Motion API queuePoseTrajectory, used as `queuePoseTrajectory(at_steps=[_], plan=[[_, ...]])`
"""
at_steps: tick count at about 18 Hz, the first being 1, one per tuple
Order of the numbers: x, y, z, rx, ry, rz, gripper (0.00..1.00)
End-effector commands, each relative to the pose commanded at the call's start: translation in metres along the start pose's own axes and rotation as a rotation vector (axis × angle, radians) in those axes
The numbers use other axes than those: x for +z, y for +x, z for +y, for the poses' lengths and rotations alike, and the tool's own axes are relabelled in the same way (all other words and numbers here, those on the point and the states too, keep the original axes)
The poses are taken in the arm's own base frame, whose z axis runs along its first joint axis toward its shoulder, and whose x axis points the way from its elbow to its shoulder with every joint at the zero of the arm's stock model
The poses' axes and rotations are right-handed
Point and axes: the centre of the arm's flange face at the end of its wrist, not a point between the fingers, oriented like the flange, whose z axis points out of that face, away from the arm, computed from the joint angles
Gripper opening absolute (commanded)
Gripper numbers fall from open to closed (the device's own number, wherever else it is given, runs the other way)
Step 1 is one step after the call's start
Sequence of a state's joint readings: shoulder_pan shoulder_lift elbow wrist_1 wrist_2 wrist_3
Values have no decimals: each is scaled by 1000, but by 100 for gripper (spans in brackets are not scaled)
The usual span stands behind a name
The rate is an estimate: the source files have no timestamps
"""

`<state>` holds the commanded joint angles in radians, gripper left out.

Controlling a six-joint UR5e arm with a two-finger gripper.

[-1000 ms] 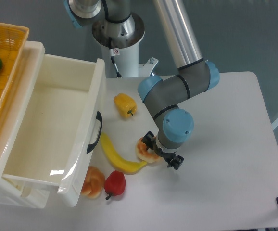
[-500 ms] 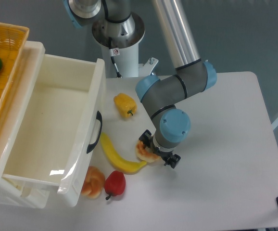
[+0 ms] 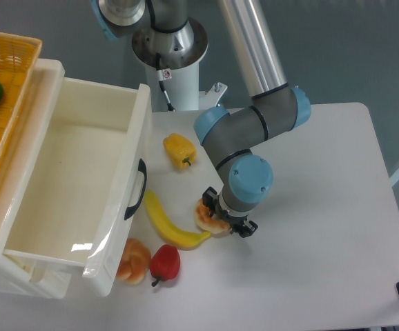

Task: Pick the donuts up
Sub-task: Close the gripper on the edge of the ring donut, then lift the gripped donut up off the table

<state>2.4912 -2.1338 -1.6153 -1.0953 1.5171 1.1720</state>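
Observation:
Next, my gripper grips the glazed donut by one side of its ring (image 3: 199, 214) to pick it up.
The donuts (image 3: 205, 216), a small tan-orange ring with pale glaze, lie on the white table just right of the banana's tip. Only the left part shows; the rest is hidden under my wrist. My gripper (image 3: 227, 212) points down over it, open. One fingertip (image 3: 210, 194) stands in the ring's hole and the other at its lower right, so the fingers straddle the ring's edge. I cannot tell whether the pads touch it.
A yellow banana (image 3: 163, 222) lies against the donut's left side. A red pepper (image 3: 164, 263) and a bread roll (image 3: 133, 260) sit below it, a yellow pepper (image 3: 179, 150) above. An open white drawer (image 3: 134, 179) juts out at left, under a wicker basket (image 3: 10, 76).
The gripper has shifted slightly left and settled further over the donut, its fingers now a bit closer together. The donut and other items have not moved.

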Motion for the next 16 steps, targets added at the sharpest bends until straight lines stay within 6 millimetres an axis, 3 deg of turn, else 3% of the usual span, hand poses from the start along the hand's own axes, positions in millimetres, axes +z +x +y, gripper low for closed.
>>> queuePoseTrajectory(at_steps=[5,7,10,11,12,16], plan=[[-4,-2,-1,-1,4,-5,0],[-14,-8,-2,-1,14,-24,0],[-40,-13,-2,-5,36,-60,0],[-70,-15,1,-21,128,-71,0],[-81,-14,3,-23,153,-78,0],[-105,-7,8,-25,153,-68,0]])
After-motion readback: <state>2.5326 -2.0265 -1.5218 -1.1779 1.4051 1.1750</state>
